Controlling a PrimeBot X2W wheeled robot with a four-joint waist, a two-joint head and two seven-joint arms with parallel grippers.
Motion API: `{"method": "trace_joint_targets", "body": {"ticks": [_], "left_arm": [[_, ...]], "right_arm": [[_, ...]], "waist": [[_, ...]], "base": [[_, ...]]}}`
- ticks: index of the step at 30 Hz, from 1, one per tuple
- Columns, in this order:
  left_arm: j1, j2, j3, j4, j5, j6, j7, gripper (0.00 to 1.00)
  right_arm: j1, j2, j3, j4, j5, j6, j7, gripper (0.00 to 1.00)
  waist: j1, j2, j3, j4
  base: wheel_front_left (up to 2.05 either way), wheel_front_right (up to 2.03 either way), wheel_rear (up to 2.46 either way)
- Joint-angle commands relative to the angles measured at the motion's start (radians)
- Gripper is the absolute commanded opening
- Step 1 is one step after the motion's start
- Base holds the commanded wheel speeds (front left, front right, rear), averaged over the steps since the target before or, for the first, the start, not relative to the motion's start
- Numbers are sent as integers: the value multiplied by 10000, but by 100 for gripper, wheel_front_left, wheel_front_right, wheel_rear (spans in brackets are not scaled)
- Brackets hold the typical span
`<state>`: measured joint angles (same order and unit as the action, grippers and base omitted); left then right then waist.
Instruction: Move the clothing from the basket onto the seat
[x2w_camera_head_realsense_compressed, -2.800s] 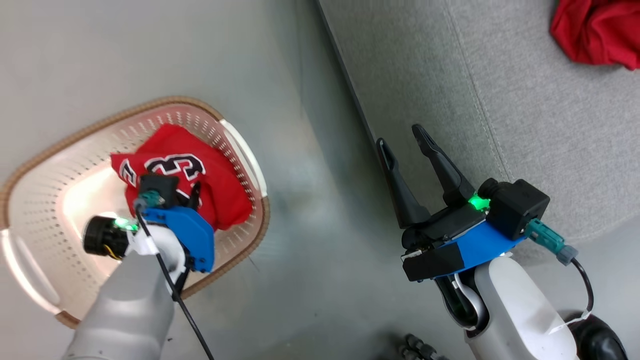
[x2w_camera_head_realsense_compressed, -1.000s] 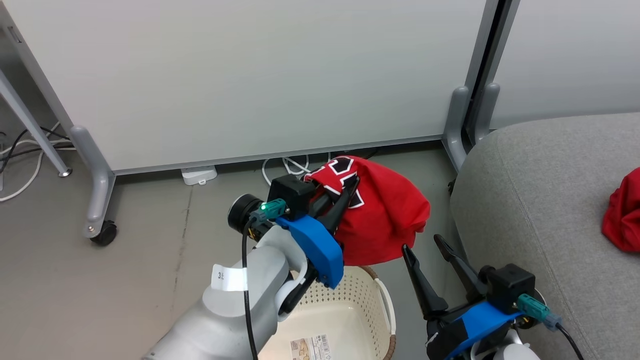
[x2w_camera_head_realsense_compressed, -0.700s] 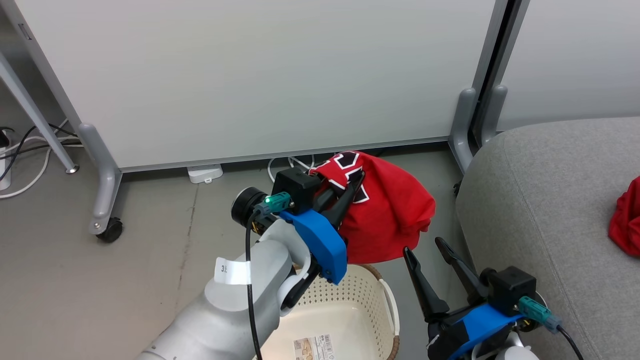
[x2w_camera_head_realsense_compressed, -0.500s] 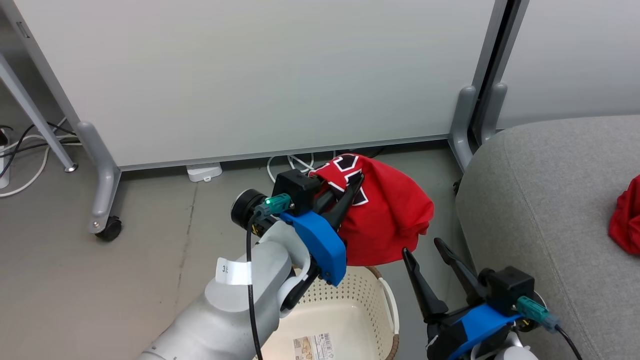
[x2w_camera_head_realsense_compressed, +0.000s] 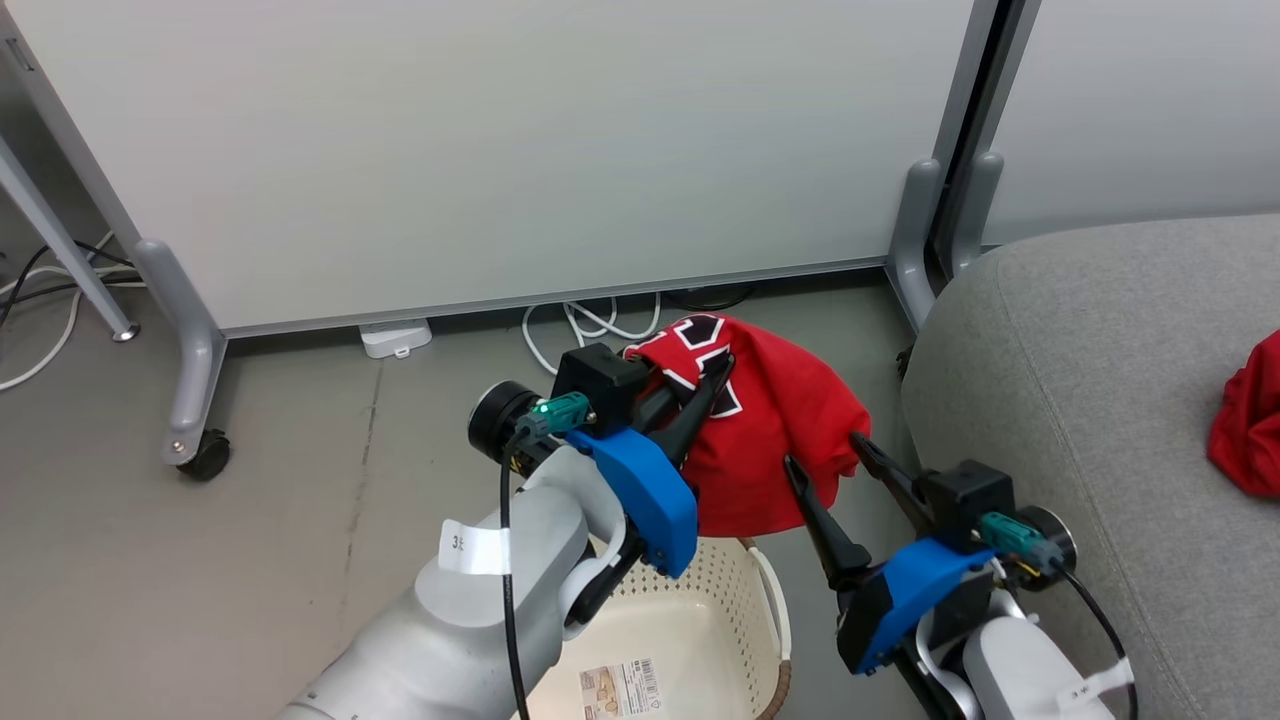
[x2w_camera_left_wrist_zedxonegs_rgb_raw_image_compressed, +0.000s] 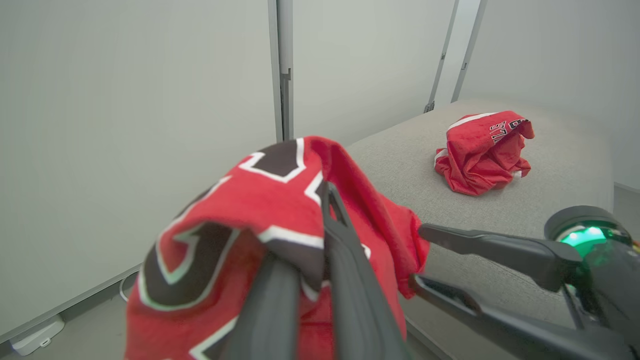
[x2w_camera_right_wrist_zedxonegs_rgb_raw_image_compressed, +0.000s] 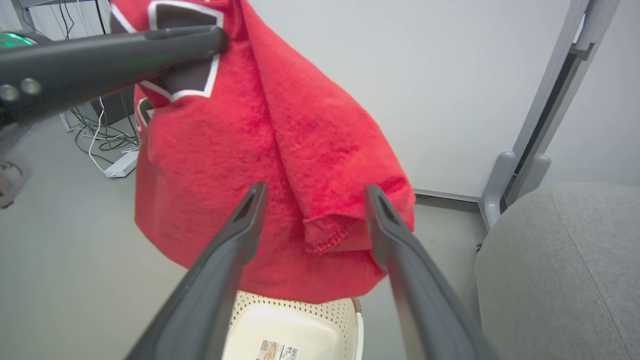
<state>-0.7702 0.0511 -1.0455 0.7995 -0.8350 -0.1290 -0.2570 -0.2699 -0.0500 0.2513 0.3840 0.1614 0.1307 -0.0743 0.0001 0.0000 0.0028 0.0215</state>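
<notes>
The garment should next be pinched by its folded hem corner (x2w_camera_head_realsense_compressed: 840, 454) with my right gripper, because that corner sticks out while the rest of the garment hangs as a wide loose sheet.
A red garment (x2w_camera_head_realsense_compressed: 775, 440) with black-and-white lettering hangs in the air, my left gripper (x2w_camera_head_realsense_compressed: 712, 372) shut on its top fold. It hangs just above the cream basket (x2w_camera_head_realsense_compressed: 700, 610), whose floor shows a barcode label. My right gripper (x2w_camera_head_realsense_compressed: 826, 452) stands open at the garment's lower right edge. In the right wrist view its fingers (x2w_camera_right_wrist_zedxonegs_rgb_raw_image_compressed: 250, 210) flank the hanging hem of the garment (x2w_camera_right_wrist_zedxonegs_rgb_raw_image_compressed: 280, 125). In the left wrist view the left gripper (x2w_camera_left_wrist_zedxonegs_rgb_raw_image_compressed: 312, 225) pinches the garment (x2w_camera_left_wrist_zedxonegs_rgb_raw_image_compressed: 225, 210). A second red garment (x2w_camera_left_wrist_zedxonegs_rgb_raw_image_compressed: 482, 152) lies crumpled on the grey seat (x2w_camera_head_realsense_compressed: 1090, 360).
A pale partition wall on castor legs (x2w_camera_head_realsense_compressed: 190, 400) stands behind the basket. White cables and a power strip (x2w_camera_head_realsense_compressed: 395, 338) lie at the wall's foot. The seat's rounded front edge (x2w_camera_right_wrist_zedxonegs_rgb_raw_image_compressed: 500, 260) is just right of my right arm.
My right gripper has risen and moved left to the hanging garment's lower edge, still open. The left gripper holds the garment in about the same place. The head camera shifted slightly.
</notes>
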Motion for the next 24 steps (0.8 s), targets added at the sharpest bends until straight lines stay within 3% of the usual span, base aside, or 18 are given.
{"method": "trace_joint_targets", "body": {"ticks": [1,24], "left_arm": [[-44,-6,-41,-61,-30,-22,-46,0],[-32,-7,-833,-473,-293,63,-11,0]], "right_arm": [[-234,-7,54,198,-40,1,-28,100],[-2686,-5,-52,3018,302,1,-217,100]], "waist": [[-1,0,11,-2],[-1,0,185,240]], "base": [[0,0,0],[0,0,0]]}}
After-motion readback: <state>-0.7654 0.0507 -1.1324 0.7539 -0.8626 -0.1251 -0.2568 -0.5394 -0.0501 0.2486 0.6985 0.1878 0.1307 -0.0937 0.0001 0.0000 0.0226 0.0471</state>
